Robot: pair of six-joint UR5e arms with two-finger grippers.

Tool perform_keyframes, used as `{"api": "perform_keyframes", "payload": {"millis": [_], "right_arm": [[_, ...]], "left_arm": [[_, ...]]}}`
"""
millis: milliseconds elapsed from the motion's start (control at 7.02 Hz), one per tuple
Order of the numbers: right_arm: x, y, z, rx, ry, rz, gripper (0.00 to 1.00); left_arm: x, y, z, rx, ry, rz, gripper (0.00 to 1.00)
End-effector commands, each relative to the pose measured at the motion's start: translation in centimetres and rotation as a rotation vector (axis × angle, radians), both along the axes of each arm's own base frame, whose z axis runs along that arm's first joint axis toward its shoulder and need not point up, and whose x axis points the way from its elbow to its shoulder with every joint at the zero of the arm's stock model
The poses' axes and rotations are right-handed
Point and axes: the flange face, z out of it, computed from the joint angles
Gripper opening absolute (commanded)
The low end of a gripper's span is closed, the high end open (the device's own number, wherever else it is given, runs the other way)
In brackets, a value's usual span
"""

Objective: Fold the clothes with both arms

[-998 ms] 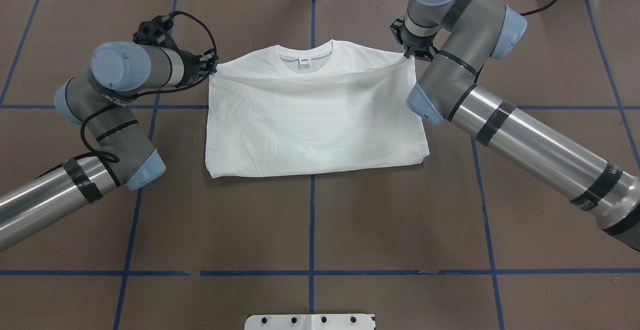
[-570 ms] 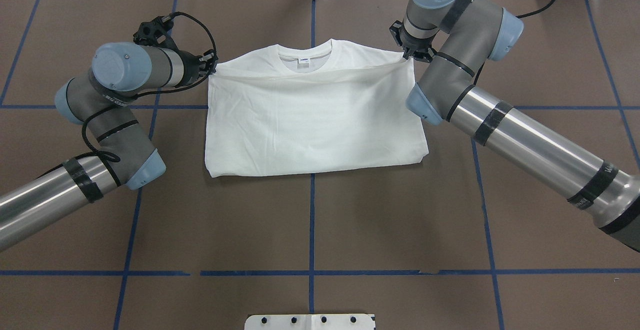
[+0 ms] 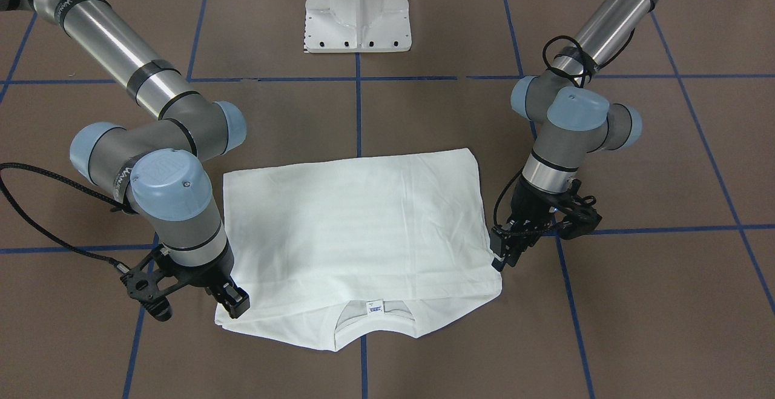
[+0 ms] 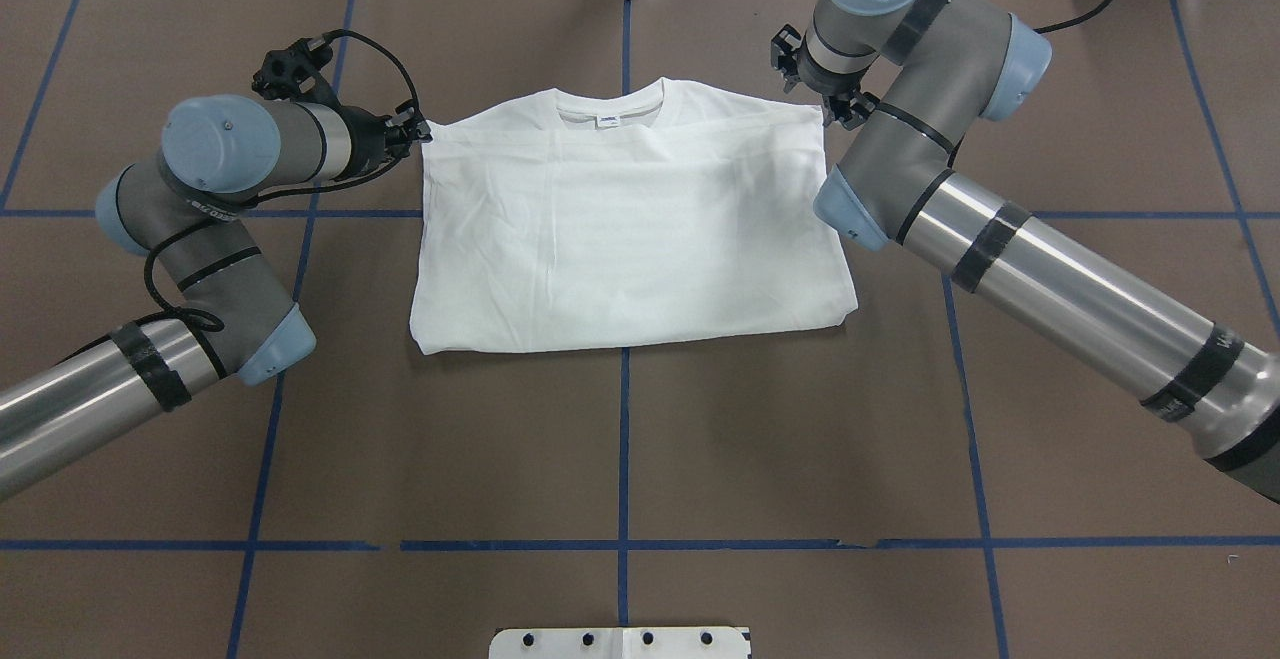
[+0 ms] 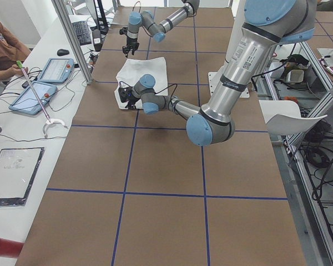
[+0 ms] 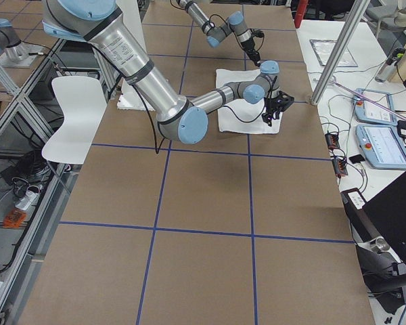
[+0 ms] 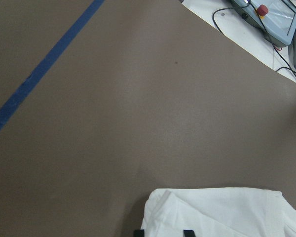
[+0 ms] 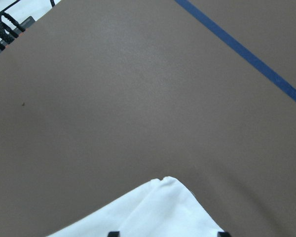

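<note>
Next, my right gripper grabs the shirt by its fold corner, on the side nearer my base, since the folded body of the shirt [image 3: 349, 232] lies flat and slack.
The white T-shirt [image 4: 630, 229] lies folded in half on the brown table, its lower part laid up over the chest. The ribbed collar [image 4: 610, 104] and neck label [image 3: 375, 308] show at the far edge; no printed text shows. My left gripper [image 4: 416, 129] is at the shirt's far left corner, jaws a little apart, with the corner [image 7: 222, 217] lying flat between the fingertips. My right gripper [image 4: 828, 111] is at the far right corner, jaws wide apart over that corner [image 8: 148, 212]. In the front view the left gripper [image 3: 500, 258] and right gripper [image 3: 233, 305] flank the collar end.
The white pedestal base [image 3: 358, 11] stands at the robot's side of the table. Blue tape lines [image 4: 624, 459] cross the brown cover. An operators' bench with tablets [image 5: 44, 83] runs past the far edge. A white chair [image 6: 71, 115] stands beside the table.
The raised fold edge has dropped flat onto the shirt, just short of the collar. Both grippers have let go of it. The left arm has drawn slightly to the left.
</note>
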Motion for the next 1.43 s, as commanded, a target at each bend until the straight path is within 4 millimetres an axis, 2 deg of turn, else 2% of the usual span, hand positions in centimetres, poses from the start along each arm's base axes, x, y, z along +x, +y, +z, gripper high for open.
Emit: {"api": "perform_keyframes", "payload": {"millis": [0, 285, 428, 570, 713, 998, 1140, 1283], "right_arm": [[1.2, 7.6, 0.5, 0.002, -0.077, -0.003, 0.9], [2.0, 17.7, 1.0, -0.073, -0.176, 0.029, 0.91], [2.2, 21.4, 2.1, -0.069, -0.169, 0.011, 0.91], [2.0, 23.0, 3.2, -0.08, -0.156, 0.027, 0.92], [0.8, 23.6, 4.3, -0.084, -0.132, 0.029, 0.91], [-0.6, 23.3, 6.1, -0.101, -0.103, 0.025, 0.91], [-1.1, 23.1, 6.4, -0.107, -0.097, 0.026, 0.82], [-0.8, 23.1, 6.3, -0.108, -0.099, 0.029, 0.35]], "left_arm": [[-0.2, 0.1, 0.2, 0.004, 0.006, -0.002, 0.46], [-0.4, 0.2, 0.5, 0.003, 0.003, -0.001, 0.46], [-0.3, 0.2, 0.5, 0.003, 0.003, 0.0, 0.47], [-0.2, 0.3, 0.4, 0.005, 0.003, 0.002, 0.48], [0.0, 0.5, 0.7, 0.003, -0.001, 0.006, 0.48], [0.0, 0.5, 0.4, 0.006, 0.002, 0.006, 0.48], [-0.1, 0.4, 0.4, 0.006, 0.003, 0.006, 0.48], [0.0, 0.5, 0.2, 0.005, 0.007, 0.006, 0.49]]}}
